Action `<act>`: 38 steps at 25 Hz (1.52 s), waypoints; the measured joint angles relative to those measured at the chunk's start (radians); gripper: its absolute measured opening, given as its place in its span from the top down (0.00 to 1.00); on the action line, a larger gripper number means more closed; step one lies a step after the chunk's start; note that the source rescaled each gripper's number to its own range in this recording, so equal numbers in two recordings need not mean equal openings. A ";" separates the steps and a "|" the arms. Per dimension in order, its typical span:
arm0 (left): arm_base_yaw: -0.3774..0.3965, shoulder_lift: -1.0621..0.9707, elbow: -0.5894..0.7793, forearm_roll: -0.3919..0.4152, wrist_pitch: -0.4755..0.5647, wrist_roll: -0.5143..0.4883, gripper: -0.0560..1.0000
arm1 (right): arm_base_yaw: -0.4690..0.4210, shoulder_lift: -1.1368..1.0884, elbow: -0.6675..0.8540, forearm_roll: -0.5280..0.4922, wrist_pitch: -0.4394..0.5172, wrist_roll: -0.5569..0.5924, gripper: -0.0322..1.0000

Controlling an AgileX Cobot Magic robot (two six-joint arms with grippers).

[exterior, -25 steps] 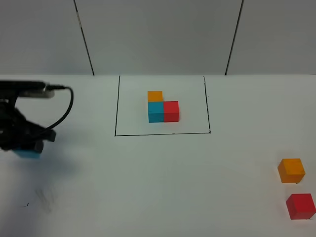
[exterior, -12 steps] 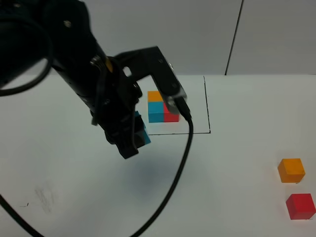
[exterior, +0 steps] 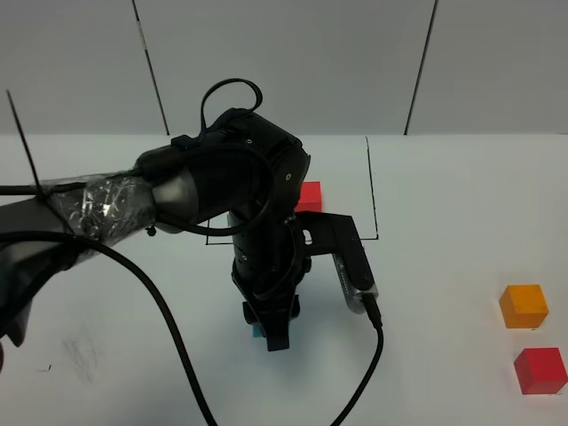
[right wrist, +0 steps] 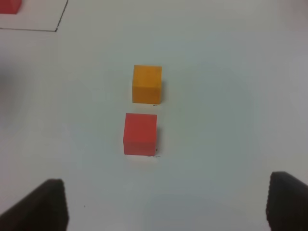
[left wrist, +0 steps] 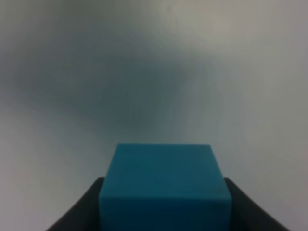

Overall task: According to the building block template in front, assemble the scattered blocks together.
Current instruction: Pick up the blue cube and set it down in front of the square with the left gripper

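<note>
My left gripper should lower the cyan-blue cube before it lets go, because the cube is still hovering and its shadow is apart from it on the white table.
My left gripper [exterior: 272,335] points down in front of the template, shut on the cyan-blue cube [exterior: 256,331]. In the left wrist view the cube [left wrist: 163,187] sits between the dark fingers [left wrist: 79,216], close over the white table. The template's red cube [exterior: 310,194] and part of the black outline [exterior: 373,200] show; the arm hides its orange and cyan cubes. The loose orange cube [exterior: 524,305] and red cube [exterior: 540,370] lie at the right front. In the right wrist view the open right gripper [right wrist: 166,202] hovers near the orange cube [right wrist: 147,84] and red cube [right wrist: 140,134].
The left arm [exterior: 222,195] and its black cable [exterior: 355,373] span the middle of the white table [exterior: 444,222]. The table's right edge lies well past the two loose cubes. A grey panelled wall [exterior: 284,62] stands behind.
My left arm has swung from the table's left edge to the middle front, carrying the cyan-blue cube, and has come down low. The orange and red cubes have not moved.
</note>
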 joint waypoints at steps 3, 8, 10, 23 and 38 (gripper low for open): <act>-0.006 0.019 0.021 -0.006 -0.088 0.023 0.94 | 0.000 0.000 0.000 0.000 0.000 0.000 0.22; -0.006 0.021 0.074 0.009 -0.155 0.027 0.94 | 0.000 0.000 0.000 0.000 0.000 0.000 0.22; -0.006 0.022 0.103 0.016 -0.159 0.025 0.94 | 0.000 0.000 0.000 0.000 0.000 0.000 0.22; -0.006 0.022 0.267 0.011 -0.425 0.003 0.94 | 0.000 0.000 0.000 0.000 0.000 0.000 0.22; -0.006 0.022 0.293 0.038 -0.476 0.003 0.94 | 0.000 0.000 0.000 0.000 0.000 0.000 0.22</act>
